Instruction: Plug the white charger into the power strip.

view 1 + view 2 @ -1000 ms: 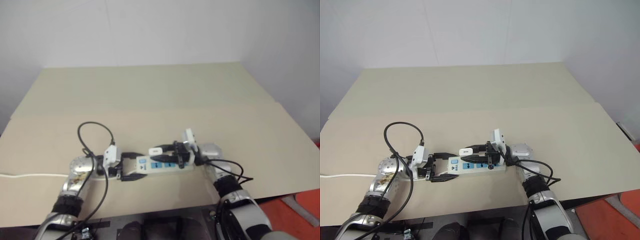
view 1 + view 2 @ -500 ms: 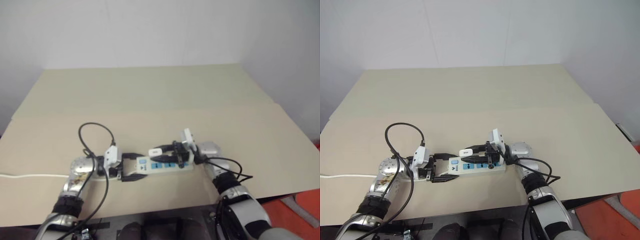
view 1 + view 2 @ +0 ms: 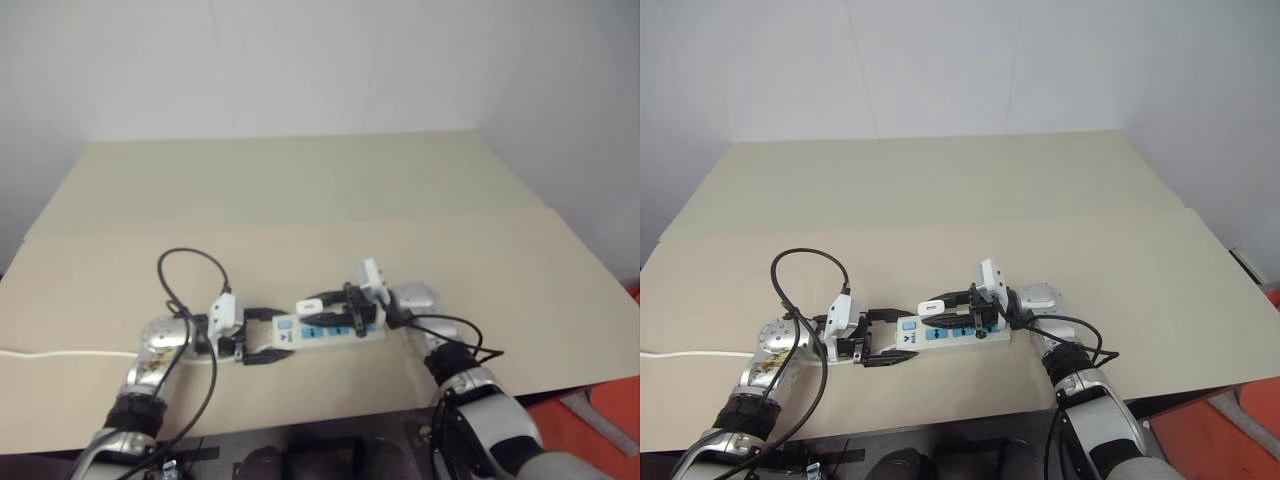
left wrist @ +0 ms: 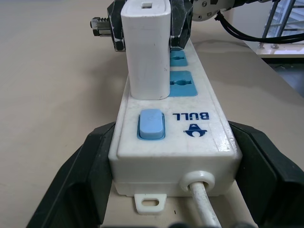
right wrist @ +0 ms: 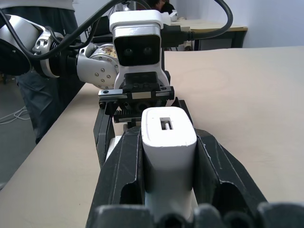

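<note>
The white charger's base meets the socket side of the power strip [image 3: 312, 331], so the charger would rest in the socket. My right gripper releases it now.
The power strip [image 4: 190, 124] lies on the tan table near its front edge, with its blue switch [image 4: 150, 124] toward my left arm. My left gripper [image 3: 272, 335] is shut on the power strip at its cord end, one black finger [image 4: 78, 175] along each long side. The white charger [image 4: 146, 52] stands upright on the socket beside the switch. Its base meets the strip's face and its prongs are hidden. My right gripper [image 3: 945, 306] is shut on the white charger [image 5: 168, 142], with a black finger [image 5: 124, 171] pressed to each flank.
The strip's thin white cord [image 3: 60, 351] runs left across the table [image 3: 300, 200] to its edge. A black cable loop [image 3: 190, 262] rises over my left wrist. The table's front edge lies just in front of the strip, and the right edge drops to an orange floor [image 3: 1230, 430].
</note>
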Robot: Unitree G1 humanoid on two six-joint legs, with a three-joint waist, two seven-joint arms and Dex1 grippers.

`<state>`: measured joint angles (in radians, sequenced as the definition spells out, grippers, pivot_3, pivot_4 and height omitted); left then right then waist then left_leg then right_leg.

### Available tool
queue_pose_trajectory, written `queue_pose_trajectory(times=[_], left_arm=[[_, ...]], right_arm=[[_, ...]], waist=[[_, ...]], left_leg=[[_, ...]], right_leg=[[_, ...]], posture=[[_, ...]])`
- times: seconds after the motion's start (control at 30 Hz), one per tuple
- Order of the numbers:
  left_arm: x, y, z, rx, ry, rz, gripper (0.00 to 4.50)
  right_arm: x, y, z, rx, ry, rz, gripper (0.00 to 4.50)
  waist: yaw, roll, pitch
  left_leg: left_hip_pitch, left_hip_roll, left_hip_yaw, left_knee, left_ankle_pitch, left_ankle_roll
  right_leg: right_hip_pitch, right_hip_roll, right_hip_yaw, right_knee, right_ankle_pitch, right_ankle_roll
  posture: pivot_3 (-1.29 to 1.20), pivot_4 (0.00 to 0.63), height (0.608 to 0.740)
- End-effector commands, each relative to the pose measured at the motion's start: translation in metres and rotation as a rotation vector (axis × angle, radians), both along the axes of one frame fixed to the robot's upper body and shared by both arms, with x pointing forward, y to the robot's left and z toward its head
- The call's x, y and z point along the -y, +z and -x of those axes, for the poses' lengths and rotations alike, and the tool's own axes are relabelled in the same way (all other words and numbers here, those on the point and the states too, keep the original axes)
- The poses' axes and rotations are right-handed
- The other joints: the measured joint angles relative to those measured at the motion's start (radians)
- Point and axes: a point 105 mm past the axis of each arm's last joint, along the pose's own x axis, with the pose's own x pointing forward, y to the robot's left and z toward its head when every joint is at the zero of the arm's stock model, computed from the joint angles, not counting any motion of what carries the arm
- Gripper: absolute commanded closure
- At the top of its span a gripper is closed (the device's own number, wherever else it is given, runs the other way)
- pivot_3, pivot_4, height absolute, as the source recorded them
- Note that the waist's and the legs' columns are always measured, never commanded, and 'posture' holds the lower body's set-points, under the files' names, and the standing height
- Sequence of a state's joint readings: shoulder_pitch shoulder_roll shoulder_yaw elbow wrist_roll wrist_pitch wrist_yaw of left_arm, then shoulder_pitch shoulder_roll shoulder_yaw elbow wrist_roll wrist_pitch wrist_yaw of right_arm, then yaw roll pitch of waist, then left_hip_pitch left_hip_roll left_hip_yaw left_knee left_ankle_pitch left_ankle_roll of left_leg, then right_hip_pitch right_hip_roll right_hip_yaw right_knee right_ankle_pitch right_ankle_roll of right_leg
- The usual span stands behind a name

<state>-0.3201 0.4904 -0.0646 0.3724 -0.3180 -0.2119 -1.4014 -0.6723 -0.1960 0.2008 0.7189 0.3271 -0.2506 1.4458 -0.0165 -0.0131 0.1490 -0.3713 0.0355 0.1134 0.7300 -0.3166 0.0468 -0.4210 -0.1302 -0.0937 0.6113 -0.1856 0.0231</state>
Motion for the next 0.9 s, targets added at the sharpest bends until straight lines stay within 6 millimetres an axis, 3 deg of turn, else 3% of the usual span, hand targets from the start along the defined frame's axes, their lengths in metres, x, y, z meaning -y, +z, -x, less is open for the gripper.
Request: queue_pose_trajectory(times=[0.03, 0.1, 0.43, 0.8, 0.9], left_arm=[[-0.002, 0.018, -0.003, 0.079, -0.008, 0.022, 1.25], [-0.002, 0.017, -0.003, 0.078, -0.009, 0.016, 1.25], [-0.003, 0.015, -0.003, 0.075, -0.006, 0.01, 1.25], [-0.002, 0.016, -0.004, 0.08, 0.002, 0.013, 1.25], [-0.002, 0.016, -0.005, 0.082, 0.011, 0.011, 1.25]], right_arm=[[0.034, -0.059, -0.001, -0.185, -0.132, 0.21, 3.41], [0.034, -0.058, -0.001, -0.17, -0.133, 0.212, 3.41], [0.034, -0.039, 0.004, -0.088, -0.084, 0.096, 0.05], [0.042, -0.015, 0.008, 0.063, -0.063, 0.069, 0.05], [0.056, 0.0, 0.007, 0.129, -0.094, 0.074, 0.05]], waist=[[0.0, 0.0, 0.0], [0.0, 0.0, 0.0], [0.0, -0.002, -0.004], [0.002, -0.002, -0.004], [0.003, -0.002, -0.004]], left_leg=[[0.0, 0.0, 0.0, 0.0, 0.0, 0.0], [0.0, 0.0, 0.0, 0.0, 0.0, 0.0], [0.001, 0.0, 0.0, -0.002, 0.0, 0.0], [0.0, 0.001, 0.0, -0.005, 0.0, 0.0], [0.0, 0.0, 0.0, -0.005, 0.0, 0.0]], right_leg=[[0.0, 0.0, 0.0, 0.0, 0.0, 0.0], [0.0, 0.0, 0.0, 0.0, 0.0, 0.0], [0.0, -0.001, 0.0, -0.001, 0.0, -0.001], [-0.001, -0.001, 0.0, -0.001, -0.001, -0.002], [-0.001, -0.001, 0.0, -0.002, -0.001, -0.002]], posture=[[0.0, 0.15, 0.74], [0.0, 0.15, 0.74], [0.0, 0.15, 0.74], [0.0, 0.15, 0.74], [0.0, 0.15, 0.74]])
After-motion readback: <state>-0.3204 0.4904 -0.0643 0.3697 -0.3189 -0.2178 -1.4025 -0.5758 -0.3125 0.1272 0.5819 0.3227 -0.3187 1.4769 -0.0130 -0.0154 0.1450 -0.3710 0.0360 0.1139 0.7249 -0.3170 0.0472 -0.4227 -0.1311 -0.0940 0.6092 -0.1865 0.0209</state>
